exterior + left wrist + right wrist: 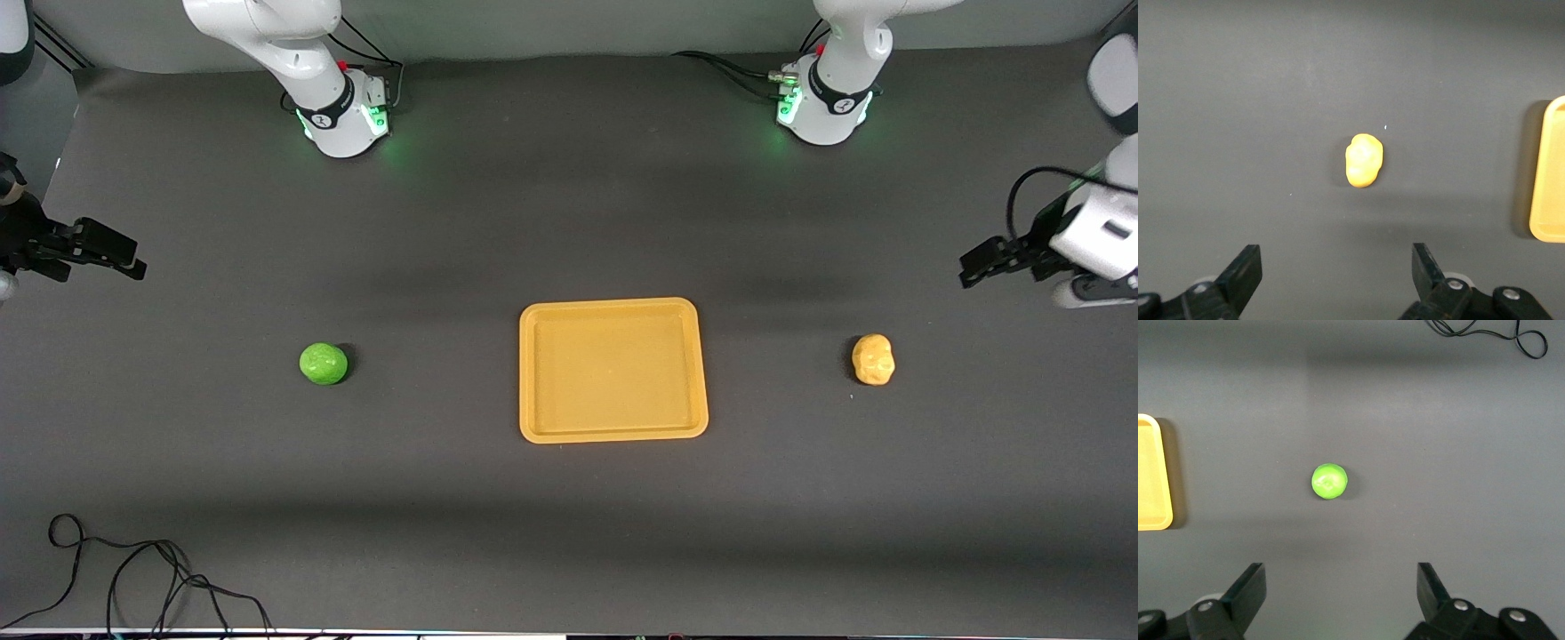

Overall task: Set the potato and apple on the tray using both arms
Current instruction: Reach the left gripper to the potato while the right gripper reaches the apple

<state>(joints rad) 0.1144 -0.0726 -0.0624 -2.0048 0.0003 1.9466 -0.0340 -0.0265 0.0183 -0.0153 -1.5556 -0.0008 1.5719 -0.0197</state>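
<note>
The potato has to go on the tray, so the robot's left gripper will next grab the potato by its lumpy body (873, 359).
The orange-yellow tray (613, 305) lies empty at the middle of the table. The green apple (324, 364) sits on the cloth toward the right arm's end, and the lumpy yellow potato (873, 359) toward the left arm's end, both apart from the tray. My right gripper (136, 256) is open and empty, up in the air at the right arm's end; its wrist view shows the apple (1329, 481) below the open gripper (1341, 577) and a tray edge (1151, 480). My left gripper (967, 271) is open and empty at the left arm's end; its wrist view shows the potato (1364, 160), the open gripper (1336, 257) and a tray corner (1548, 173).
A loose black cable (133, 578) lies on the dark cloth near the front edge at the right arm's end; it also shows in the right wrist view (1491, 333). The two arm bases (342, 120) (822, 107) stand along the table's back edge.
</note>
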